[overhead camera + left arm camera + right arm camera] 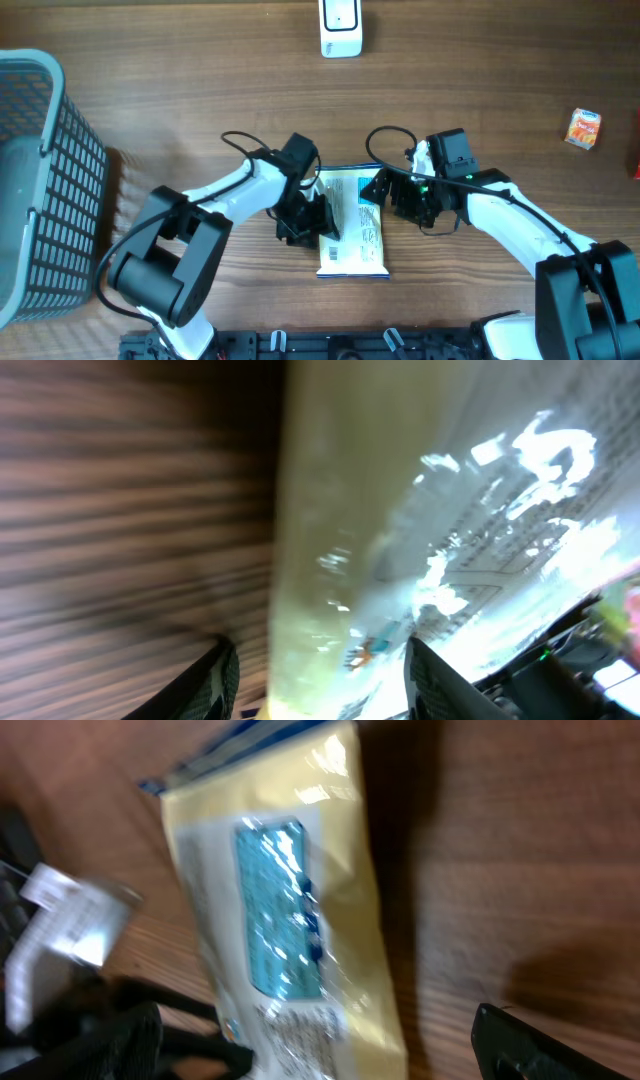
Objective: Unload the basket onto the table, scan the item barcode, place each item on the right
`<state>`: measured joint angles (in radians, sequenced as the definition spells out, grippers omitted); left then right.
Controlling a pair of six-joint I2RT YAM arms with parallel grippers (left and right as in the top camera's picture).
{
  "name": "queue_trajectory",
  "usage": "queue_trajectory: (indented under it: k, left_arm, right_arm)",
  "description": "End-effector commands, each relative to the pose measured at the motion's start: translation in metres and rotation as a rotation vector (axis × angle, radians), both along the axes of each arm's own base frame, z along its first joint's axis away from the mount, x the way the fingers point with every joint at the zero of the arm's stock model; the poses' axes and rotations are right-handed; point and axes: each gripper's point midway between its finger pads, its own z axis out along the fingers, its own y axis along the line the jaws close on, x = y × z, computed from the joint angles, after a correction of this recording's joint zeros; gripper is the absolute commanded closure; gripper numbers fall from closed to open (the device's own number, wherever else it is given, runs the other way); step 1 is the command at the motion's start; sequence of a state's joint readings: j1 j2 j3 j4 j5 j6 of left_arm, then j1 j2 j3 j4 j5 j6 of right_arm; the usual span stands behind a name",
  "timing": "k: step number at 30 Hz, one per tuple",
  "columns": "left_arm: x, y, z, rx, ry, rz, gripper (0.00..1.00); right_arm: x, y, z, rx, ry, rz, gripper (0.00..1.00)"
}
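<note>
Next, my right gripper grabs the packet by its pale-yellow side edge (pixel 381 209) (pixel 362 954) to scan the barcode, which leaves the packet's printed sides free.
The item, a flat pale-yellow packet (pixel 352 228) with a blue-and-white printed label, lies on the wooden table between both arms. My left gripper (pixel 306 220) is at its left edge. In the left wrist view the packet (pixel 400 530) fills the space between the black fingers (pixel 215 682), and a narrow gap shows beside the left finger. My right gripper (pixel 386 194) is at the packet's upper right edge. Its jaws stand wide open astride the packet (pixel 290 920), with fine print near the right gripper (pixel 325 1045). I cannot make out a barcode in the blur.
A white scanner-like device (pixel 341 27) stands at the table's far edge, centre. A grey mesh basket (pixel 40 180) takes up the left side. A small orange box (pixel 584 128) lies far right, and something red (pixel 636 150) sits at the right edge.
</note>
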<state>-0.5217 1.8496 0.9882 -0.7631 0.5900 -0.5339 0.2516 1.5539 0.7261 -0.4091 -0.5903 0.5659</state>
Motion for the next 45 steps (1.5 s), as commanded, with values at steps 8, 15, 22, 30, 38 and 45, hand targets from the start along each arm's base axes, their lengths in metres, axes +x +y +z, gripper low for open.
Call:
queue_trajectory:
  k: [8, 15, 22, 30, 38, 45]
  left_arm:
    - [0.034, 0.039, -0.010, 0.058, -0.014, 0.163, 0.45]
    - [0.031, 0.038, -0.023, 0.227, -0.036, 0.241, 0.48]
    - [0.029, 0.033, -0.019, 0.226, -0.059, 0.212, 0.45]
    - [0.088, 0.084, 0.120, 0.161, -0.442, 0.354, 0.26]
    - [0.090, 0.194, 0.142, 0.438, -0.522, 0.606, 0.00]
    - [0.090, 0.194, 0.142, 0.438, -0.522, 0.606, 0.00]
  right_arm:
    - [-0.065, 0.048, -0.054, 0.102, 0.363, 0.095, 0.00]
    - [-0.057, 0.051, -0.055, 0.111, 0.345, 0.077, 0.40]
    - [-0.051, 0.053, -0.052, 0.115, 0.313, 0.092, 0.94]
    - [0.000, 0.053, 0.011, 0.293, 0.119, 0.161, 0.96]
    - [0.061, 0.014, 0.151, 0.908, -0.129, 0.249, 0.96]
    - [0.080, 0.014, 0.223, 0.888, -0.243, 0.280, 0.96]
